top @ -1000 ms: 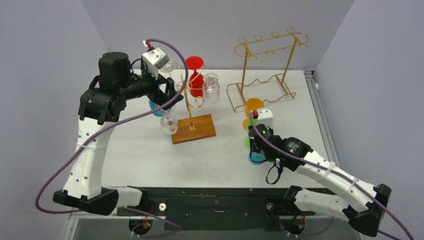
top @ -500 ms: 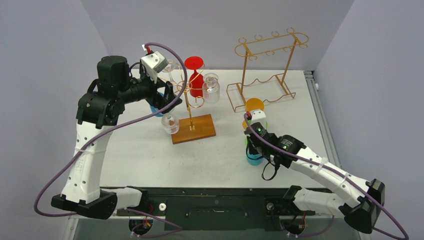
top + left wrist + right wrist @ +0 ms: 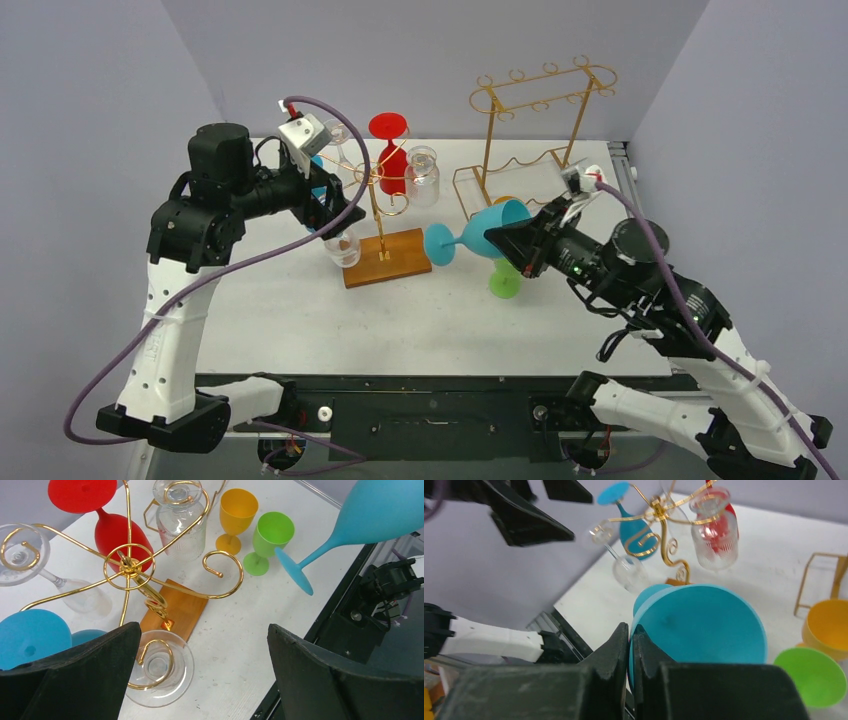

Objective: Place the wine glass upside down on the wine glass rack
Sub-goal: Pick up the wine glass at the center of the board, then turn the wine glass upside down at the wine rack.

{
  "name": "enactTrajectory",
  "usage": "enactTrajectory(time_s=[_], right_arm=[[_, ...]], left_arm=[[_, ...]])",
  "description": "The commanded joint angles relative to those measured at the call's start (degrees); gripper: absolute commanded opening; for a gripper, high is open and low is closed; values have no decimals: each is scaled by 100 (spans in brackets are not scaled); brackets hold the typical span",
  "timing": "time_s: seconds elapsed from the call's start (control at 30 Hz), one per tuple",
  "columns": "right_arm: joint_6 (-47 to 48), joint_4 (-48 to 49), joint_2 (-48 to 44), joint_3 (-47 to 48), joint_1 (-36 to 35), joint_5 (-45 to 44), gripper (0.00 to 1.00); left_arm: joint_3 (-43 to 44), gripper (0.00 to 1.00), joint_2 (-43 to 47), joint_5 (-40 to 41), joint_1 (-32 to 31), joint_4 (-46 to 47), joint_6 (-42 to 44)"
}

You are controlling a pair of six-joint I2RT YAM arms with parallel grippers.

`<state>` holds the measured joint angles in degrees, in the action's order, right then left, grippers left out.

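Next, my left gripper should take hold of the blue wine glass by its foot's edge [image 3: 435, 245] [image 3: 295, 574], leaving the bowl free for regripping to hang upside down.
The wine glass rack [image 3: 387, 257], a gold wire tree on a brown wooden base, stands left of centre and carries a red glass, a blue glass and clear glasses, all upside down. It also shows in the left wrist view [image 3: 123, 566] and the right wrist view [image 3: 659, 510]. My right gripper [image 3: 508, 241] [image 3: 630, 630] is shut on the rim of a blue wine glass [image 3: 487, 225] [image 3: 704, 625]. It holds the glass in the air, tipped sideways, foot towards the rack. The glass also shows in the left wrist view [image 3: 380, 510]. My left gripper [image 3: 330, 203] [image 3: 205, 675] is open and empty above the rack's left arms.
A taller gold wire frame rack [image 3: 530, 130] stands at the back right. A green glass [image 3: 505, 283] [image 3: 270, 532] and an orange glass [image 3: 237, 510] stand upright on the table under my right gripper. The right arm's base lies near the front edge.
My right gripper has lifted the blue glass off the table, carried it up towards the rack and tipped it sideways. My left gripper has moved a little to the front.
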<state>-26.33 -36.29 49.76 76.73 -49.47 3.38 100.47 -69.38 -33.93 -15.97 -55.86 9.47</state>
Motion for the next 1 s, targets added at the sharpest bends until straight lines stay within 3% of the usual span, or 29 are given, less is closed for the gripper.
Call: enactTrajectory(time_s=[0.0, 0.43, 0.97], right_arm=[[34, 1025, -21, 371, 19, 442, 0], [162, 1663, 658, 840, -34, 394, 0], [309, 2535, 1152, 1129, -481, 181, 0]], left_arm=[[40, 96, 12, -367, 21, 274, -301], [-64, 96, 268, -753, 23, 438, -712], [-350, 96, -140, -1512, 6, 1159, -1721]])
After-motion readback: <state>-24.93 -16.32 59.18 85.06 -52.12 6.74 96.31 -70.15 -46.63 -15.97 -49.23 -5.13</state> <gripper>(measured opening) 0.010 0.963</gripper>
